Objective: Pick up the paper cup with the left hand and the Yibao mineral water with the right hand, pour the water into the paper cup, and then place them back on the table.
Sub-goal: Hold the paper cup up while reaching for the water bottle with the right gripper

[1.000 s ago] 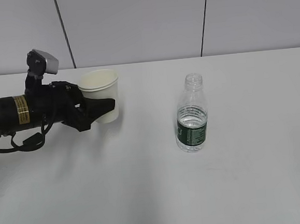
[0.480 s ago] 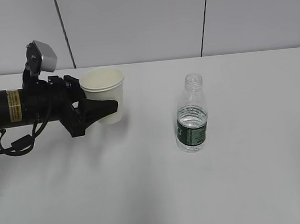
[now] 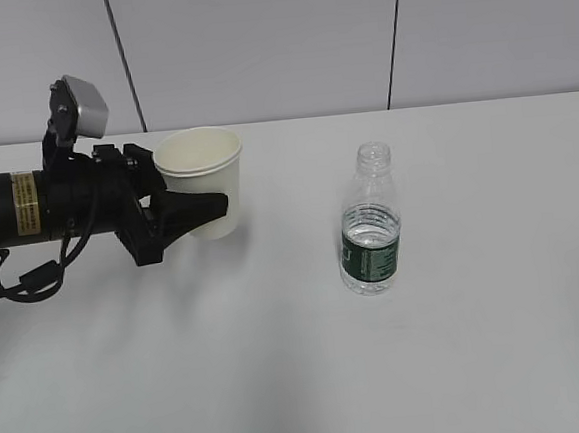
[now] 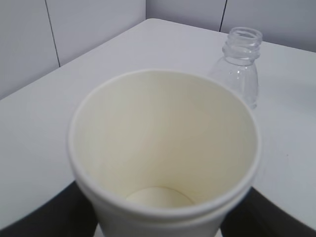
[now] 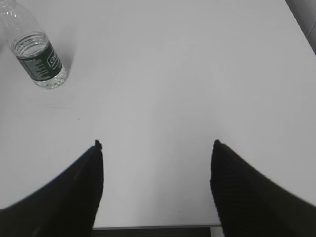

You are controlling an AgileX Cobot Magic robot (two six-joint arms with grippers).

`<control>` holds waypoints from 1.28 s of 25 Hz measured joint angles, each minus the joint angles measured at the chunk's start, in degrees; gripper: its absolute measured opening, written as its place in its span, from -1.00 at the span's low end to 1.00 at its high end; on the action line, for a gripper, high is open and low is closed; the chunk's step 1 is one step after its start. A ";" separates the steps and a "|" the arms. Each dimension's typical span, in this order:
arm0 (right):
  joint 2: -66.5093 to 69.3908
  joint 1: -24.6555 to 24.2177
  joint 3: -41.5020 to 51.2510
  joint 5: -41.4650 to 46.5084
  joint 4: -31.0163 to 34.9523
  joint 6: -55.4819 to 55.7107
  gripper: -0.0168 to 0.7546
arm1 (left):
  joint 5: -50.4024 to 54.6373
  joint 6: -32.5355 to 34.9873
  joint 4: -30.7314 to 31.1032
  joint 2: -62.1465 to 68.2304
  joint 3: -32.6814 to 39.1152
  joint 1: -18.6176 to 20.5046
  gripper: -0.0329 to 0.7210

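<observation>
Next, my right gripper grabs the Yibao mineral water upright by its green label (image 3: 369, 258), since it has an open top (image 3: 373, 151) and water inside.
The white paper cup (image 3: 201, 173) is held up over the left of the white table (image 3: 500, 340), leaning slightly, with my left gripper (image 3: 208, 199) shut on its lower wall. In the left wrist view the cup (image 4: 163, 148) fills the frame, empty, with a black finger (image 4: 39, 215) on each side. The uncapped Yibao mineral water bottle (image 3: 369, 225) stands upright to the cup's right, apart from it; its neck (image 4: 240, 54) shows behind the cup. My right gripper (image 5: 156, 148) hangs open over bare table, with the bottle (image 5: 37, 59) far off at its upper left.
A grey panelled wall (image 3: 256, 49) runs behind the table's far edge. The table's near edge (image 5: 158, 228) lies just under the right gripper. No other objects stand on the table.
The left arm levelled out and shifted the cup a little to the right during the first half second. Since then nothing has visibly moved.
</observation>
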 joint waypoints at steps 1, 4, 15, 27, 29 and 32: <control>0.00 0.00 0.00 0.00 0.00 0.00 0.42 | 0.00 0.00 0.12 0.00 0.00 0.00 0.23; 0.00 0.00 0.00 0.00 0.00 0.00 0.42 | -0.06 0.00 1.68 -0.04 0.00 0.00 0.23; 0.00 0.00 0.00 0.00 0.00 0.00 0.42 | 0.77 0.00 8.95 1.16 0.04 -0.08 0.23; 0.00 0.00 0.00 0.00 0.49 0.00 0.42 | -5.15 12.72 2.54 2.27 9.03 -0.07 0.23; 0.00 0.00 0.00 0.00 0.91 0.00 0.42 | -5.64 13.30 1.52 2.42 9.16 -0.07 0.23; 0.13 0.00 -0.37 -1.21 2.24 -1.55 0.42 | -6.23 13.49 0.54 2.88 9.16 -0.07 0.23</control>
